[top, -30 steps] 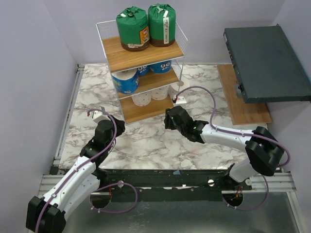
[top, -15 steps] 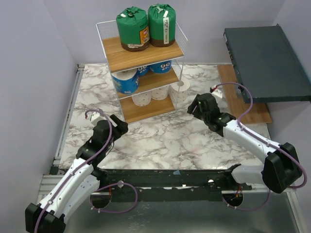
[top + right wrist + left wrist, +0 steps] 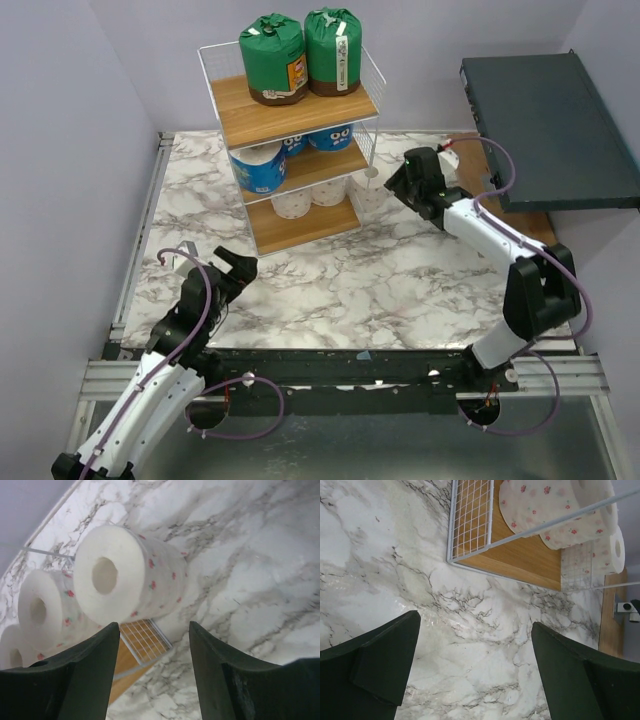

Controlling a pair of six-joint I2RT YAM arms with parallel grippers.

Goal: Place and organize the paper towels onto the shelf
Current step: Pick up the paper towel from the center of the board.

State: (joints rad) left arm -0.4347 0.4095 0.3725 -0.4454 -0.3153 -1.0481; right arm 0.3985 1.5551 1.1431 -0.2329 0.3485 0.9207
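My right gripper will grab the white roll by its rim beside the core. The roll's base will stay free for the shelf.
The shelf stands at the back centre. Two green-wrapped paper towels sit on its top board, blue-printed ones on the middle board and white flowered ones on the bottom board. One more white flowered roll rests on the marble against the shelf's right side. My right gripper is open just short of that roll, with nothing between its fingers. My left gripper hangs wide open over bare marble, in front of the shelf's bottom board.
A dark grey flat box juts out at the back right above a wooden strip. Purple walls close in the left, back and right. A metal rail runs along the table's left edge.
My right gripper has swung from the shelf's front round to its right side, by the loose roll. My left arm has drawn back toward the near edge and its jaws have opened wide.
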